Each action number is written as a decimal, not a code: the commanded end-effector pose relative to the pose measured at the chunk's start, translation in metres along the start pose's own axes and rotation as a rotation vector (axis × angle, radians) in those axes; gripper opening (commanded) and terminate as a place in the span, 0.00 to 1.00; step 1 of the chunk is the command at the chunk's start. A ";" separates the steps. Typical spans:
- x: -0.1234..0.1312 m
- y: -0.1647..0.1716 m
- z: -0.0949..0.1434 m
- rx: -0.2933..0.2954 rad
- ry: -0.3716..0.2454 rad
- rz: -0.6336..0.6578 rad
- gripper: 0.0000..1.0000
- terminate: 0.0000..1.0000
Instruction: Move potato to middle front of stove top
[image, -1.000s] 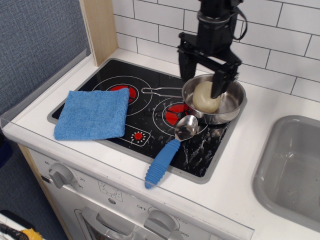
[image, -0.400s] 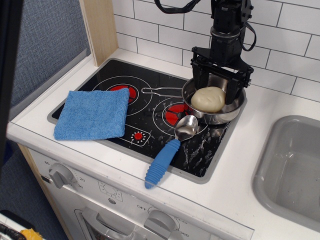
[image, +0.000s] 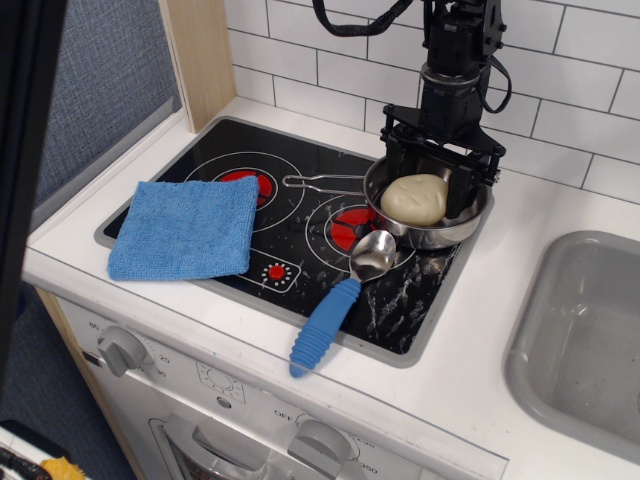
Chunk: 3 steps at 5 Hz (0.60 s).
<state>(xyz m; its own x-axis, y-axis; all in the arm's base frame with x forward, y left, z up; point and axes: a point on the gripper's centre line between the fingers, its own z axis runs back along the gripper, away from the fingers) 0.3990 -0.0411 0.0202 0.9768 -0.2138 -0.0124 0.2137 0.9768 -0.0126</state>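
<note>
The pale cream potato needs to go on the middle front of the stove top after my gripper grabs the potato by its rounded sides next.
The pale cream potato lies in the steel pan on the back right of the black stove top. My black gripper hangs straight down over the pan. Its two fingers stand apart, one at the potato's left and one at its right, low inside the pan rim. The jaws are open and I cannot see them pressing on the potato. The middle front of the stove top, by the red-white dial mark, is bare black glass.
A blue folded cloth covers the stove's front left. A spoon with a blue handle and metal bowl lies at the front right, just below the pan. The pan's wire handle points left. A grey sink is at the right.
The gripper has shifted right over the pan, turned, and come down so its fingers straddle the potato. The potato has tipped over to lie flatter, and the pan has stayed in place.
</note>
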 end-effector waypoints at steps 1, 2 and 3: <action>0.010 0.002 0.045 -0.009 -0.106 -0.040 0.00 0.00; 0.018 0.005 0.079 -0.004 -0.205 -0.047 0.00 0.00; 0.001 0.011 0.106 0.037 -0.241 -0.053 0.00 0.00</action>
<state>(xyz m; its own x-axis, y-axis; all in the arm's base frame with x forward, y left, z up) 0.3989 -0.0327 0.0972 0.9525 -0.2637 0.1525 0.2654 0.9641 0.0090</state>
